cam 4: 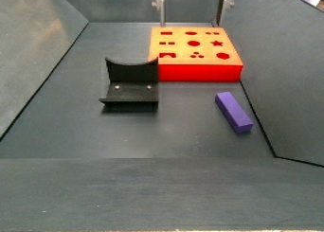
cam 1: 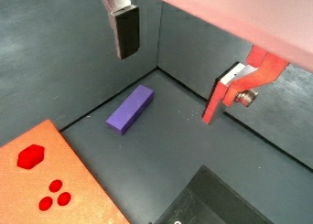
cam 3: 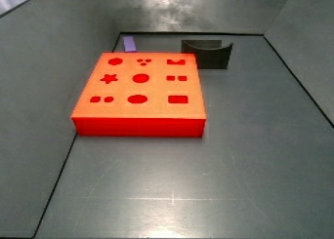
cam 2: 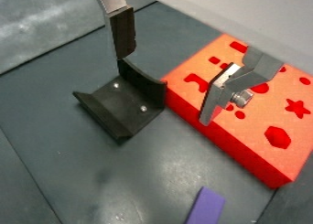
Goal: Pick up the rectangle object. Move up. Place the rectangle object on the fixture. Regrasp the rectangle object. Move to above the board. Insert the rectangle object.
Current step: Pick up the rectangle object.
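The object will be gripped across its long sides by my gripper next, to set the purple rectangle object on the fixture [cam 3: 209, 53] [cam 1: 210, 202] for regrasping.
The purple rectangle object [cam 4: 233, 111] lies flat on the dark floor, in front of the board's right end. It also shows in both wrist views [cam 1: 130, 109] [cam 2: 206, 209] and, half hidden behind the board, in a side view [cam 3: 129, 41]. The dark fixture [cam 4: 129, 84] [cam 2: 123, 104] [cam 3: 209, 53] stands left of the block and in front of the orange-red board [cam 4: 192, 51] [cam 3: 140, 92] [cam 2: 244, 104] [cam 1: 49, 182]. My gripper [cam 4: 191, 1] [cam 1: 167, 87] [cam 2: 166, 86] hangs open and empty, high over the board's far side. Nothing is between its fingers [cam 1: 126, 31].
Sloping dark walls close in the floor on the left [cam 4: 38, 46] and the right [cam 4: 289, 46]. The block lies near the foot of the right wall. Bare grey floor [cam 4: 139, 151] stretches in front of the fixture and the block.
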Controlling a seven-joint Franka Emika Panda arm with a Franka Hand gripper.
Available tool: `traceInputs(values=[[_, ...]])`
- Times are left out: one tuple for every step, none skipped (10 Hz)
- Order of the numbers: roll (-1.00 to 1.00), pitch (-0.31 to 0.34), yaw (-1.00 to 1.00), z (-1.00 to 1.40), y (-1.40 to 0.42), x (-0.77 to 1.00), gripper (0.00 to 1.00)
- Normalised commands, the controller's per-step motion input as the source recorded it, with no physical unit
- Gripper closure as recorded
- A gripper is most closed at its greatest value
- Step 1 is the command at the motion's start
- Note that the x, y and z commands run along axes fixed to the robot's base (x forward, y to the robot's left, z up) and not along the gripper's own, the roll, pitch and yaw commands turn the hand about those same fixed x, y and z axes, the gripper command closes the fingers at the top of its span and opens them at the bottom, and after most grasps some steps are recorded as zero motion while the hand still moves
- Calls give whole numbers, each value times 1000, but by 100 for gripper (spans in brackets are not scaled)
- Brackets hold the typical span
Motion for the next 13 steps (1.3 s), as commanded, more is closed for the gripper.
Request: traceInputs(values=[[-139, -97, 0, -874, 163, -311, 0], [-134, -100, 0, -883, 191, -351, 0], [-126, -100, 0, -897, 197, -360, 0], [-123, -156, 0, -831, 203, -431, 0], [-127, -154, 0, -820, 200, -426, 0], [-106, -193, 0, -806, 191, -511, 0], [-86, -220, 14, -769, 137, -609, 0], [-87, -214, 29, -769, 131, -603, 0], [0, -106, 86, -977, 0, -383, 0], [0, 0, 43, -1000, -146, 0, 0], [0, 114, 0, -986, -206, 214, 0], [0, 150, 0, -900, -186, 274, 0], [-19, 167, 0, -846, -49, 283, 0]])
